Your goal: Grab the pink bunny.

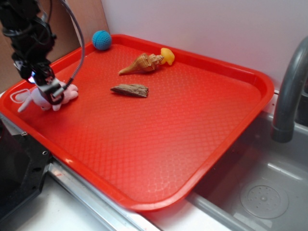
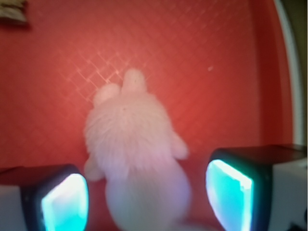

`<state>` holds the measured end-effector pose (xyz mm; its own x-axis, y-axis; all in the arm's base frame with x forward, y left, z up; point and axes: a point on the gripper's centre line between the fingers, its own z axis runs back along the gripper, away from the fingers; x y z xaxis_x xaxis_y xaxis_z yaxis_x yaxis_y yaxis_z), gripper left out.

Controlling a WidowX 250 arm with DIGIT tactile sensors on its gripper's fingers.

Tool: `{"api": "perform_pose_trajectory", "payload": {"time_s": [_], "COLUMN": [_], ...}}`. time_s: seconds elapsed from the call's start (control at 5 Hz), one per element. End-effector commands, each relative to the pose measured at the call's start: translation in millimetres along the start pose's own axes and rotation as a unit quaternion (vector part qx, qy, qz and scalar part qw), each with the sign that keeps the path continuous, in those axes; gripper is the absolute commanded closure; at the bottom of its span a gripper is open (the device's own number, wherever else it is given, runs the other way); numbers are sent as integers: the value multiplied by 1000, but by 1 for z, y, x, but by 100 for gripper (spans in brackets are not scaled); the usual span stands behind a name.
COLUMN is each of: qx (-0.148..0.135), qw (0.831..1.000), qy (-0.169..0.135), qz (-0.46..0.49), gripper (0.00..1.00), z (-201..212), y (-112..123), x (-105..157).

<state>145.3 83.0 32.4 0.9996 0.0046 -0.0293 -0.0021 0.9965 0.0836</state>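
My open fingers are still above the sides of the pink bunny (image 2: 144, 185), on the red tray, so my gripper needs to go lower around the pink bunny before it closes.
The pink bunny (image 1: 44, 97) is a small pale-pink fluffy plush lying on the red tray (image 1: 159, 144) near its left edge, with whitish ears and a white string loop pointing left. My gripper (image 1: 49, 90) is down over the bunny's middle. In the wrist view the bunny (image 2: 134, 144) lies between my two fingertips (image 2: 65, 199), with red tray showing on both sides. My gripper (image 2: 147, 197) is open just above the bunny, with gaps between the pads and the plush.
A brown seashell (image 1: 142, 63), a yellow toy (image 1: 167, 56), a blue crocheted ball (image 1: 101, 40) and a piece of bark (image 1: 130, 90) lie further back on the tray. A grey tap (image 1: 288, 91) and a sink (image 1: 260, 192) are at the right.
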Motion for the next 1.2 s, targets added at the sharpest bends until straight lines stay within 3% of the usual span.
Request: {"api": "perform_pose_trajectory", "payload": {"time_s": [0.0,0.4,0.6,0.8,1.0], "qx": [9,2,-2,54,26], "qw": [1000,1000,999,995,992], "qy": [-6,-5,-32,-66,-108], "qz": [15,20,-8,58,61], "gripper": [100,100,100,100,100], "z": [3,4,19,66,122], "y": [5,4,-1,-17,-48], "x": [5,5,11,25,36]}}
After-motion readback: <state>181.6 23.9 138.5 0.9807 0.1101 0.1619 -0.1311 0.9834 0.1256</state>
